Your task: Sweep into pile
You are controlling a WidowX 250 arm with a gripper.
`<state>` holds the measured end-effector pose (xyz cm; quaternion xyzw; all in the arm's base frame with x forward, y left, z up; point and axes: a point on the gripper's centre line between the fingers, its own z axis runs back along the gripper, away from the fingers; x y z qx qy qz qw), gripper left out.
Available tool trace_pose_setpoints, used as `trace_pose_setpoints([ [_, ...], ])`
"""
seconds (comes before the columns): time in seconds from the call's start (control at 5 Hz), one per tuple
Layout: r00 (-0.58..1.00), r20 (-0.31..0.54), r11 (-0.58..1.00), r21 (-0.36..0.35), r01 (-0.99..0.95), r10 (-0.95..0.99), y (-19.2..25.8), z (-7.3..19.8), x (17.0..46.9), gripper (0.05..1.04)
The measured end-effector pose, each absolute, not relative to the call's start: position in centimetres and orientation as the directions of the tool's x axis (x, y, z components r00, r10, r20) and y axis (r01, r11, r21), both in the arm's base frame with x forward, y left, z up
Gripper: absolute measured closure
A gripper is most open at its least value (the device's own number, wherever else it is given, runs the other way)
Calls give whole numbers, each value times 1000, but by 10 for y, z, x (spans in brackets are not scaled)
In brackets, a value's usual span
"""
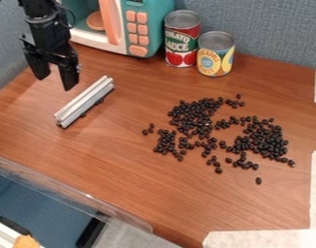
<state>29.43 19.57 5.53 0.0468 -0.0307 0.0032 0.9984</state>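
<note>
My gripper will grab the silver metal bar by its long ridged sides next, and then the bar will sweep the black beans into a pile.
The gripper (55,80) hangs open at the upper left, its two fingers apart with nothing between them. Just right of it and lower, a silvery ridged bar (84,101) lies slantwise on the wooden table, apart from the gripper. Black beans (193,116) are scattered over the right half of the table in loose, joined clusters, with another dense patch (261,140) farther right. A few beans stand apart at the edges, one (258,180) toward the front.
A teal and white toy microwave (131,29) stands at the back, beside a tomato sauce can (181,41) and a pineapple can (215,54). Pale tape (264,238) marks the front right corner. A clear strip (70,193) runs along the table's front left edge.
</note>
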Motion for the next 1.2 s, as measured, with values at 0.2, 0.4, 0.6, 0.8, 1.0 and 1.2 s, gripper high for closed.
trace_pose_setpoints([
  [0.2, 999, 40, 997, 79, -13, 10, 194, 45, 293, 84],
  [0.4, 998, 60, 995, 91, -27, 21, 186, 34, 294, 84],
  [0.6, 994, 113, 993, 112, -19, 6, 185, 29, 300, 84],
  [0.8, 987, 163, 992, 125, -17, -3, 182, 30, 311, 84],
  [1.0, 989, 143, 995, 104, 8, -23, 174, 16, 317, 84],
  [1.2, 987, 157, 996, 92, 21, -35, 167, 18, 323, 84],
])
